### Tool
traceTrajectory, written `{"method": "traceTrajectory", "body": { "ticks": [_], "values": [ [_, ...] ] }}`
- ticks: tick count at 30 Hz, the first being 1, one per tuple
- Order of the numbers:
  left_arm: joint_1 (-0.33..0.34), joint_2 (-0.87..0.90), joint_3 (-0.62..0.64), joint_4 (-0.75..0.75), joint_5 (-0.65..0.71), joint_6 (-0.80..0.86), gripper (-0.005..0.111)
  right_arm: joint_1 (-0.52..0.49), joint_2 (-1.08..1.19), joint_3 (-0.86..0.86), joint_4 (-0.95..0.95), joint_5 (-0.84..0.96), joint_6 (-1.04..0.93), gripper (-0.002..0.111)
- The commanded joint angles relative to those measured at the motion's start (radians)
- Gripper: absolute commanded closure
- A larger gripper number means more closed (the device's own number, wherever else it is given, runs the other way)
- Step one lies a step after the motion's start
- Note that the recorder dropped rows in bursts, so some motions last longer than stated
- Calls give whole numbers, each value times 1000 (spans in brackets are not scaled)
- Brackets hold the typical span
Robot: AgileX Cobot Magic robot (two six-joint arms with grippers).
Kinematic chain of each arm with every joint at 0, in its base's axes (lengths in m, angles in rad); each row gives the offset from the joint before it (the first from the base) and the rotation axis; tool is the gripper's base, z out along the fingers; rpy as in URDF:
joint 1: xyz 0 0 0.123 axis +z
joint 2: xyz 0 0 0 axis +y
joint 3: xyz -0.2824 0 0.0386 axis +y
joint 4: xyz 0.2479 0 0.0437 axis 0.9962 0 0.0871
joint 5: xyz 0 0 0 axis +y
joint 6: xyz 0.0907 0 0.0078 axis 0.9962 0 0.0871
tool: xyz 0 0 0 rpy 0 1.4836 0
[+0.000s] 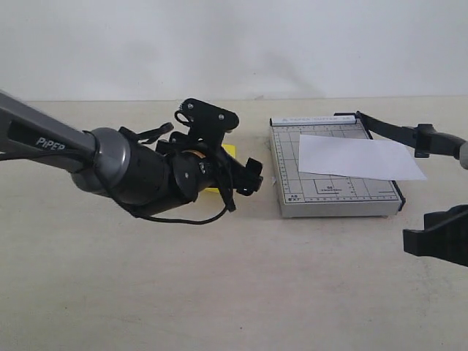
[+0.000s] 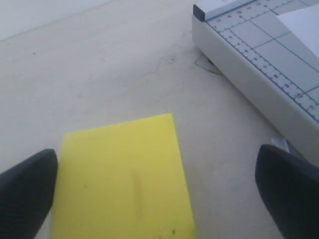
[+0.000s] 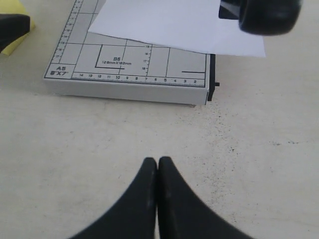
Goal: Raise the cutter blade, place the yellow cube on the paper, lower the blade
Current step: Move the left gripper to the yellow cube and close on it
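Note:
My left gripper grips the yellow cube by its body [image 2: 122, 181] next, to place the cube on the white paper [image 2: 304, 27].
The yellow cube [image 2: 124, 179] rests on the table between the wide-apart fingers of my left gripper [image 2: 157, 159], which is open; the cube lies closer to one finger [image 2: 27, 184]. From the exterior view only slivers of the cube [image 1: 229, 151] show behind the left gripper [image 1: 245, 172]. The white paper [image 1: 358, 157] lies on the grey gridded board [image 1: 292, 183]. The cutter blade [image 1: 398, 131] stands raised off the board, its handle [image 3: 269, 15] hanging above the paper's corner. My right gripper [image 3: 158, 164] is shut on nothing, over bare table in front of the board.
The board [image 3: 129, 82] sits right of the table's centre, with the paper [image 3: 174, 25] overhanging its right edge. A white wall runs behind the table. The left arm [image 1: 110, 164] stretches in from the left edge.

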Motion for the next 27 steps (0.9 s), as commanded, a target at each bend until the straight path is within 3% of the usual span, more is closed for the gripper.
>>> {"method": "traceTrajectory", "body": {
  "ticks": [1,8,11,13,19,22,27],
  "values": [
    [20,36,-61,-45,29,7,-2,-2,-2,-4,-6,7,-40,108],
    [32,75,-88,-40,52,7,-1,-2,-2,-4,-6,7,-72,108],
    [32,75,-88,-40,52,7,4,-2,-2,-4,-6,7,-72,108],
    [32,75,-88,-40,55,7,18,-2,-2,-4,-6,7,-72,108],
    [32,75,-88,-40,55,61,78,-2,-2,-4,-6,19,-72,108],
    [32,57,-88,-40,78,93,102,-2,-2,-4,-6,24,-72,108],
    [32,-36,-88,-124,174,203,102,-2,-2,-4,-6,24,-72,108]
  ]
}}
